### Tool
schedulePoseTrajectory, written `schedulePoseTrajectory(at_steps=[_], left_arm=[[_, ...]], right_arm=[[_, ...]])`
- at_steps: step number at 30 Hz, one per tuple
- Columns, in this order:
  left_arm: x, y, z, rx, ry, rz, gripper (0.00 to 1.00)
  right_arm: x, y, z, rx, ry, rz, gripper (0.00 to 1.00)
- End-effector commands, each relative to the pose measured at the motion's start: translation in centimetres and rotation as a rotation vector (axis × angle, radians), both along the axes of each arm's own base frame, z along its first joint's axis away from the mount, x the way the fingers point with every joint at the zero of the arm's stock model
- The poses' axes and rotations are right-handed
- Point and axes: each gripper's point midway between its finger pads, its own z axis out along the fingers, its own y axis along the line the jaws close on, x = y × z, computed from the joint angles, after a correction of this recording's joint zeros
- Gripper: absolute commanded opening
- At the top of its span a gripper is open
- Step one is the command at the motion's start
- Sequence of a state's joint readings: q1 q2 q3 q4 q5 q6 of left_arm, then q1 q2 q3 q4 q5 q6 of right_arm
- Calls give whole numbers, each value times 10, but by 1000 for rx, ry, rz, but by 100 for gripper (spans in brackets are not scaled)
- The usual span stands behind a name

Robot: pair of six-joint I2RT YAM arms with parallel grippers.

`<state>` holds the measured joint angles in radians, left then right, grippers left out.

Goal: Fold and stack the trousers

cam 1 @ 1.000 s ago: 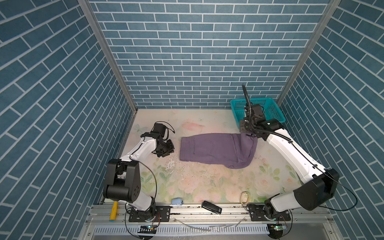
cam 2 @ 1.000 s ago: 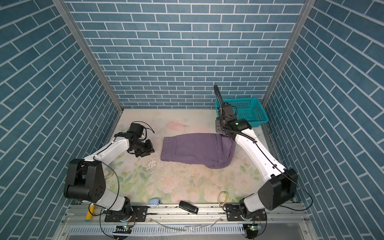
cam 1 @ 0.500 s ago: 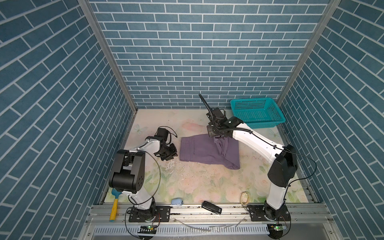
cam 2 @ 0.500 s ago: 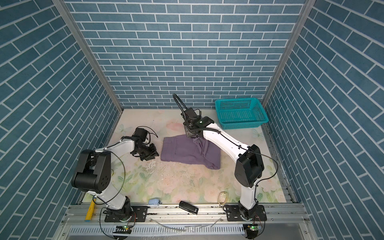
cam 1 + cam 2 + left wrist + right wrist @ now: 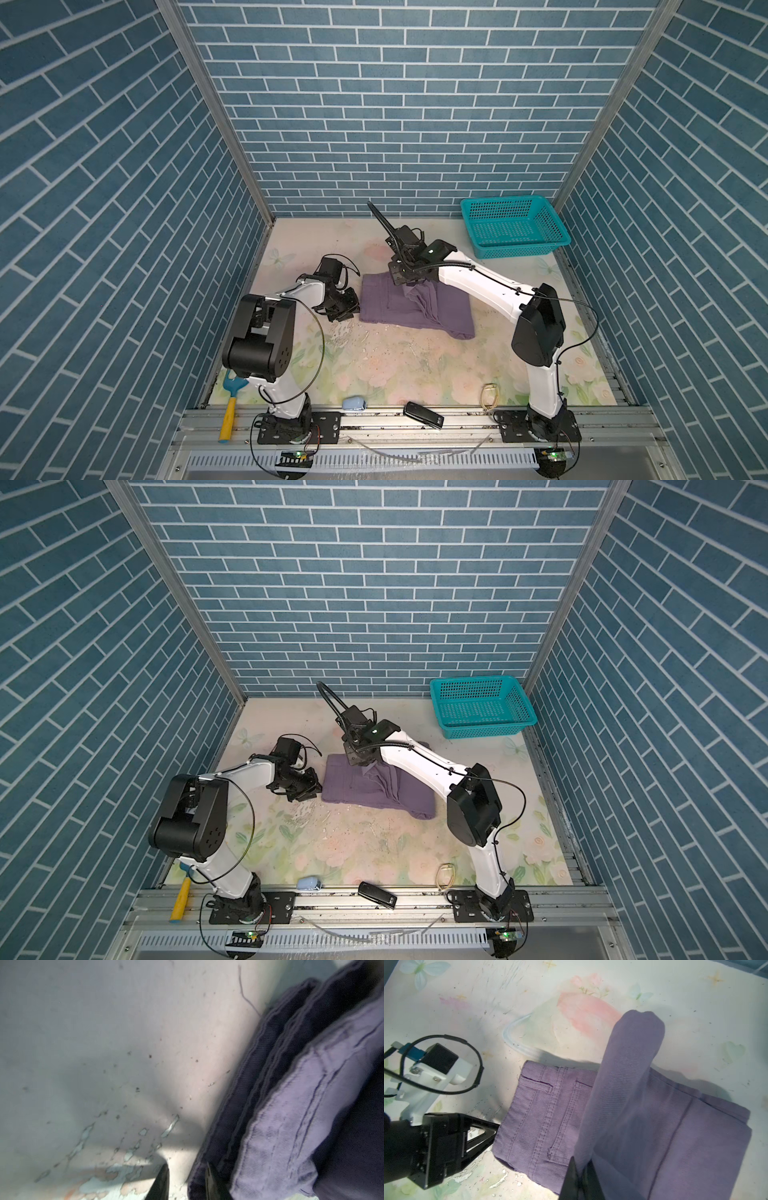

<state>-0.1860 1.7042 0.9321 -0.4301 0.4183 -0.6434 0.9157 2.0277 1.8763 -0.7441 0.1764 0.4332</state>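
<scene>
The trousers' leg end would end short if I released it now, because a wide part of the waistband half lies bare beyond it. My right gripper should keep holding the leg end and carry it toward the waistband, moving about 4 cm back toward my base and about 2 cm down, before letting go.
The purple trousers lie folded in the middle of the table. My right gripper is shut on a leg end of the trousers, holding it lifted above the waistband half. The raised fabric drapes back over the lower layer. My left gripper is low at the trousers' left edge. It is nearly shut, with the waistband edge partly between its fingers and bare table showing beside one finger.
A teal basket stands at the back right corner. Along the front edge lie a yellow-handled tool, a light blue object, a black device and a rubber band.
My right gripper has carried the leg end leftward from beside the basket, across the trousers to above the waistband half. The left gripper has moved a little right, up to the left edge.
</scene>
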Motion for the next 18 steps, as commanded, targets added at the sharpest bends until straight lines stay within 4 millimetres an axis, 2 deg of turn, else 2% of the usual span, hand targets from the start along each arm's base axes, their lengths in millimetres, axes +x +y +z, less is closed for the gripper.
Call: schedulePoseTrajectory(at_steps=[1,7,18], left_arm=[[-7,-3,-12,11,42,-9,31],[-7,-4,-16,13,51,-14,31],[-10,-3,-17,25,56,-19,31]], right_arm=[[-8,21,13,53,11,15,0],[-18,37,3,58,38,44,0],[-27,61,3,105,53,70,0]])
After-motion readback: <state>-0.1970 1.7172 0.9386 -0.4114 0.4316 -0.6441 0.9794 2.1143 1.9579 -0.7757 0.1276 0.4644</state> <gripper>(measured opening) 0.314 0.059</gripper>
